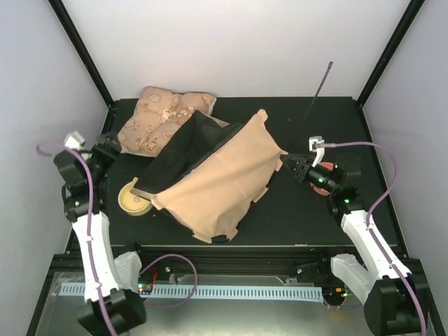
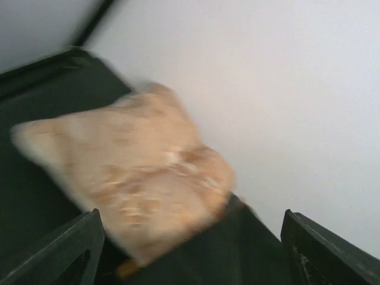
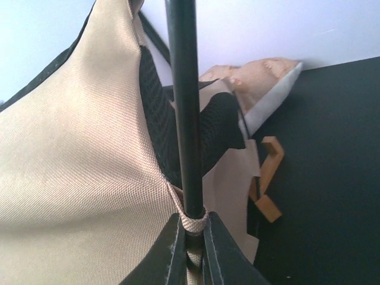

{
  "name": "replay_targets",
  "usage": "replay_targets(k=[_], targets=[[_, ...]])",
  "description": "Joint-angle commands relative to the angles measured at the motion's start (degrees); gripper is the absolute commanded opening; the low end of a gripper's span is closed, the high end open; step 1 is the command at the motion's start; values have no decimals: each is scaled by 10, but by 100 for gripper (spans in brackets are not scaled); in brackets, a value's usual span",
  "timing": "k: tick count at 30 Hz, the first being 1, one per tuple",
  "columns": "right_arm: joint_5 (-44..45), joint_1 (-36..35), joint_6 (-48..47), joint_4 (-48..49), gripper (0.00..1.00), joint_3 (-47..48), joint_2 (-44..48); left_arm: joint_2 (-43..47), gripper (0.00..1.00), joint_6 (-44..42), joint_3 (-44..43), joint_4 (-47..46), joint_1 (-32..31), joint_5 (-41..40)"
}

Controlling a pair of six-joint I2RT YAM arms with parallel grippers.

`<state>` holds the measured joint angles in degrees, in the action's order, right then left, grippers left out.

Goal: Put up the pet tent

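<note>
I need to grab the tent (image 1: pixel 224 178) by its bunched tan corner (image 1: pixel 278 155) with my left gripper next, which leaves the pole free for my right gripper to guide.
The pet tent (image 1: pixel 224 178) lies collapsed mid-table, tan canvas up, with its black lining (image 1: pixel 178 154) showing on the left side. My right gripper (image 1: pixel 292 166) is at the tent's right corner, shut on a thin black pole (image 1: pixel 313 105) that slants up to the back right. In the right wrist view the fingers (image 3: pixel 222 255) pinch the pole (image 3: pixel 181 89) where it passes through a tan webbing loop (image 3: pixel 193 222) on the canvas (image 3: pixel 77 166). My left gripper (image 1: pixel 110 149) is open by the table's left edge. Its view is blurred, and its fingers (image 2: pixel 65 255) stand wide apart with nothing between them.
A beige floral cushion (image 1: pixel 157 115) lies at the back left, partly under the tent, and takes up part of the left wrist view (image 2: pixel 130 178). A round pale-yellow bowl (image 1: pixel 134 199) sits by the tent's left front corner. A small wooden piece (image 3: pixel 270 178) lies beside the canvas.
</note>
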<state>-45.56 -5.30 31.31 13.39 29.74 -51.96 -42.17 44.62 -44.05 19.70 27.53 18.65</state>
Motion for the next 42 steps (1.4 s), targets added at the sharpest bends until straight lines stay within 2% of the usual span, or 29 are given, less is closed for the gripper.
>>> replay_targets(k=[1, 4, 6, 10, 16, 20, 24, 28, 33, 37, 42], targets=[[7, -45, -50, -14, 3, 29, 19, -86, 79, -41, -134, -133, -106, 182], [11, -65, -77, -29, 3, 40, 28, -187, 85, -158, -308, -14, -243, 180], [18, -72, -99, -57, 3, 54, 31, -239, 87, -209, -382, 12, -291, 221], [14, -84, -140, -110, 2, 82, 28, -291, 89, -275, -465, 41, -324, 267], [64, -152, -205, -162, 2, 112, 42, -363, 92, -385, -592, 182, -388, 203], [88, -191, -241, -175, 2, 124, 57, -412, 92, -452, -695, 289, -467, 172], [89, -210, -259, -186, 2, 132, 64, -434, 91, -519, -713, 348, -519, 177], [87, -212, -265, -196, 2, 136, 62, -462, 80, -527, -728, 390, -521, 227], [82, -212, -266, -200, 2, 141, 60, -493, 73, -569, -739, 452, -522, 306], [79, -213, -267, -206, 2, 148, 56, -493, 56, -561, -710, 446, -522, 323], [79, -212, -267, -210, 2, 153, 51, -490, 42, -558, -693, 445, -523, 339]])
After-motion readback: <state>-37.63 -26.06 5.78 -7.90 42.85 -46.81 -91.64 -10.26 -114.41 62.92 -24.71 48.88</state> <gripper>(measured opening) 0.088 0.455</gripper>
